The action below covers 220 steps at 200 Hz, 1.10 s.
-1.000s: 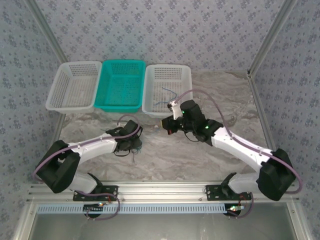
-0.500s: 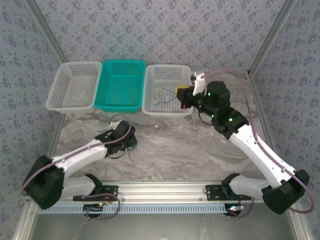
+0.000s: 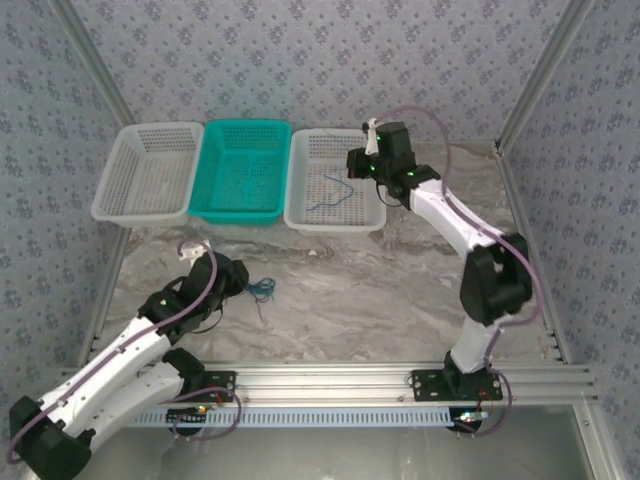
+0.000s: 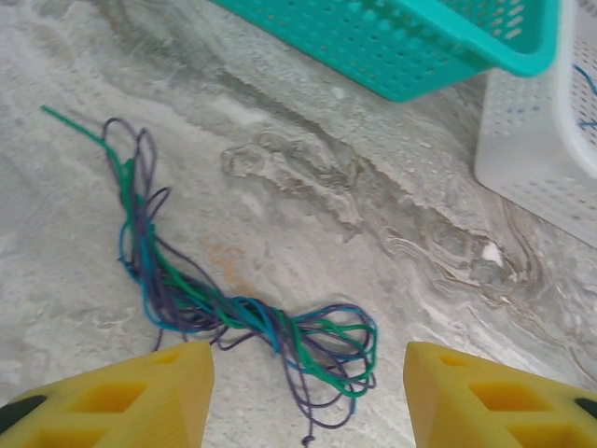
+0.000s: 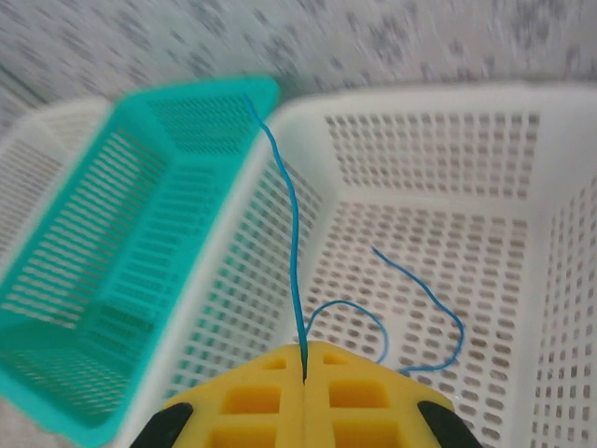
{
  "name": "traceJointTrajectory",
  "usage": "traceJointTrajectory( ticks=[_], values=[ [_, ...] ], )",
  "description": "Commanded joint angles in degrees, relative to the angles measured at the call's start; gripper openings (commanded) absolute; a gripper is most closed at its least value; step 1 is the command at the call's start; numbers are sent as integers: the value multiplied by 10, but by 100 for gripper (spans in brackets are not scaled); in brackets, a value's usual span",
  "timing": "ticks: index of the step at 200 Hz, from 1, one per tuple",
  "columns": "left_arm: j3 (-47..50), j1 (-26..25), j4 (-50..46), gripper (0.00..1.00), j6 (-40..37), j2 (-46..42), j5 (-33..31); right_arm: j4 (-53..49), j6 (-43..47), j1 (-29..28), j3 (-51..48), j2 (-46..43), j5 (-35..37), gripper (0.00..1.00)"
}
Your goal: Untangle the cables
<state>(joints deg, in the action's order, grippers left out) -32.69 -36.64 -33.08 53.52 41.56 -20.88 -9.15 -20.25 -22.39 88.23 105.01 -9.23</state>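
Note:
The left gripper grabs the tangle of cables by its near end (image 3: 263,288) (image 4: 324,351) next, leaving the rest loose for my right gripper to untangle.
A tangle of cables (image 4: 252,317), blue, green and dark, lies loose on the marble table (image 3: 380,290) just right of my left gripper (image 3: 240,283). In the left wrist view the left gripper (image 4: 308,401) is open, its yellow fingers (image 4: 140,397) standing either side of the tangle's near end without touching it. My right gripper (image 3: 356,165) hovers over the right white basket (image 3: 300,215). It is shut on a thin blue cable (image 5: 295,243), which rises from the closed fingertips of the right gripper (image 5: 305,359). More blue cable (image 3: 328,197) curls on that basket's floor.
A teal basket (image 3: 240,212) stands in the middle of the row at the back, with another white basket (image 3: 140,212) on its left. The teal basket (image 4: 420,47) and the right white basket (image 4: 532,159) lie beyond the tangle. The cage posts flank the table.
The right arm swung from the table's middle up over the right white basket, carrying the blue cable. The left arm drew back toward the near left, its jaws widened and the tangle lies uncovered.

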Motion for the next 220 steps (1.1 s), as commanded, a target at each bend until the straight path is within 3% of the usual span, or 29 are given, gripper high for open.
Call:
traceJointTrajectory(
  ticks=[1, 8, 18, 24, 54, 104, 118, 137, 184, 202, 220],
  values=[
    [21, 19, -40, 57, 37, -3, -9, -57, -15, 8, 73, 69, -42, 0],
    [24, 29, -42, 57, 46, 2, -3, -73, -16, 8, 94, 90, -54, 6],
    [28, 50, -45, 57, 55, 12, 13, -93, -19, 7, 114, 105, -65, 29],
    [29, 64, -45, 57, 58, 18, 26, -98, -21, 7, 116, 103, -62, 37],
    [46, 145, -15, 57, 50, 47, 108, -60, -5, -3, 66, 15, -31, 59],
    [69, 228, 61, 57, 15, 76, 170, -16, 32, -39, -51, -182, -77, 60],
    [68, 233, 74, 57, 3, 91, 177, 3, 45, -69, -106, -234, -94, 72],
    [68, 237, 90, 57, -8, 109, 182, 4, 52, -106, -165, -278, -153, 73],
    [75, 243, 150, 53, -11, 180, 166, -34, 57, -169, -220, -284, -190, 74],
    [73, 244, 166, 45, -12, 213, 163, -47, 50, -184, -218, -264, -180, 74],
    [72, 244, 176, 30, -9, 236, 159, -57, 44, -195, -214, -244, -177, 73]
  ],
)
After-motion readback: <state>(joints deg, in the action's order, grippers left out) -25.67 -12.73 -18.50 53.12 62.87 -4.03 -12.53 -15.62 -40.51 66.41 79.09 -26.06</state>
